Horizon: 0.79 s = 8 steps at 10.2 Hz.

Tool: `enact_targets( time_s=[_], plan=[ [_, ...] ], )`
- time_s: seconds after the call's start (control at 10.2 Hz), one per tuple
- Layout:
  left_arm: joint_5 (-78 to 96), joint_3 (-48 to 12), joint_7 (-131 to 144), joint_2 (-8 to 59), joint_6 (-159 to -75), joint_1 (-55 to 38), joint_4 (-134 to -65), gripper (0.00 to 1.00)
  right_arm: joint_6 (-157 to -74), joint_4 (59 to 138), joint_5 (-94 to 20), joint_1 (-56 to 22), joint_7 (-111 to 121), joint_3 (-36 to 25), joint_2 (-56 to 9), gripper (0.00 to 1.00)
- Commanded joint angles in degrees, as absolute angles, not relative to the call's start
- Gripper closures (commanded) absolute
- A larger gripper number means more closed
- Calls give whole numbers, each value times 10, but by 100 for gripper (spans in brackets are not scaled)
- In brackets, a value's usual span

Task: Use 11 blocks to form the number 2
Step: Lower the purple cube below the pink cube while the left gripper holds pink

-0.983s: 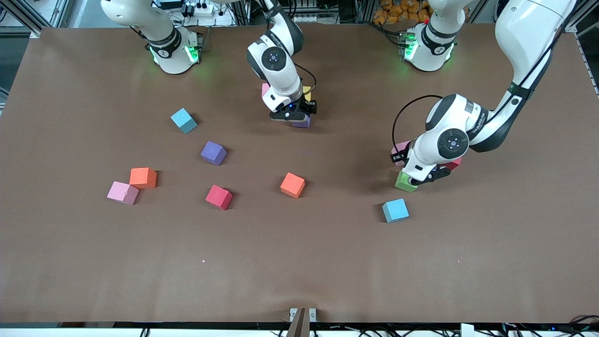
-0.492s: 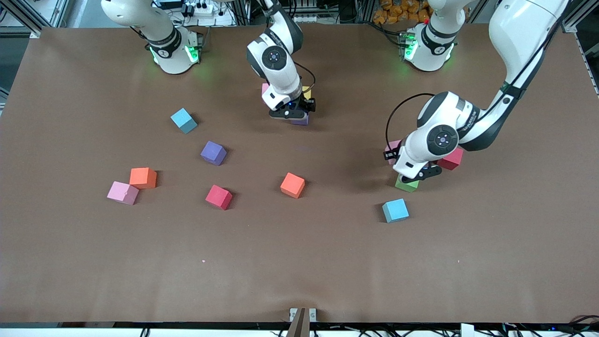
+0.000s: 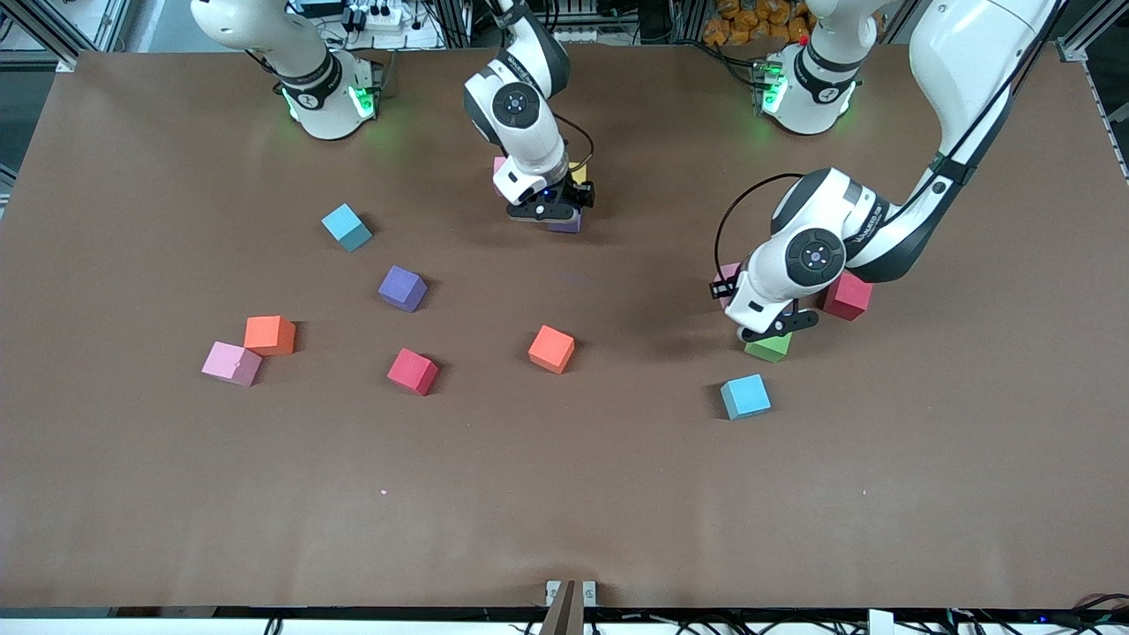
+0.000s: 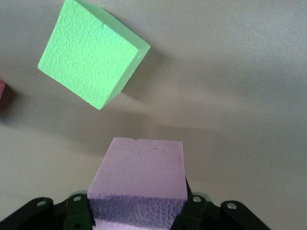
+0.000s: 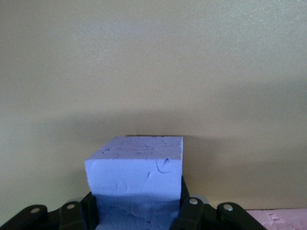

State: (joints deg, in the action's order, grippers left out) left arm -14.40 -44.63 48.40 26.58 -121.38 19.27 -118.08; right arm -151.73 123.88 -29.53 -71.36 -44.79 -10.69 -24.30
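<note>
My right gripper opens now, since the lower edge of the purple block (image 3: 566, 225) (image 5: 136, 167) meets the table.
My left gripper (image 3: 727, 282) is shut on a pink block (image 3: 727, 271). It hangs over the table beside a green block (image 3: 768, 349) and a red block (image 3: 848, 295). In the left wrist view the pink block (image 4: 138, 167) sits between the jaws, with the green block (image 4: 91, 52) lying ahead of it. My right gripper (image 3: 563, 215) is shut on a purple block (image 3: 566, 225), low over the table. Next to it are a pink block (image 3: 500, 164) and a yellow block (image 3: 578, 171), both partly hidden by the arm. The right wrist view shows the purple block (image 5: 136, 167) filling the jaws. No number 2 shows.
Loose blocks lie nearer the front camera: cyan (image 3: 347, 227), purple (image 3: 403, 287), orange (image 3: 270, 334) touching pink (image 3: 232, 362), red (image 3: 413, 370), orange (image 3: 552, 348) and cyan (image 3: 745, 396). The brown table's front edge (image 3: 564, 600) is bare.
My left gripper has carried the pink block toward the right arm's end of the table, uncovering the red block. My right gripper has edged the purple block closer to the pink and yellow blocks.
</note>
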Motion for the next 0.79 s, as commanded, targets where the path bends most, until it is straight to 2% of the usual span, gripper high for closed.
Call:
enact_targets(
  time_s=[0.0,0.1,0.2,0.39,0.59,0.69],
  plan=[
    [-133,-446,490,267,-1210,191,-1173,76,-1517,1256,-299,-725,-459,-114,-226,67],
    [-133,-446,490,267,-1210,191,-1173,76,-1520,1256,-299,-725,-460,-113,-228,62],
    [-133,-446,490,267,-1210,191,-1173,76,-1523,1255,-299,-725,-460,-113,-229,47],
    [-133,-446,489,267,-1210,190,-1173,76,-1523,1254,-299,-725,-461,-113,-229,36],
    [-133,-446,489,267,-1210,189,-1173,75,-1523,1254,-299,-725,-461,-113,-229,14],
    [-133,-446,489,267,-1210,189,-1173,75,-1523,1253,-299,-725,-461,-113,-229,8]
  ],
)
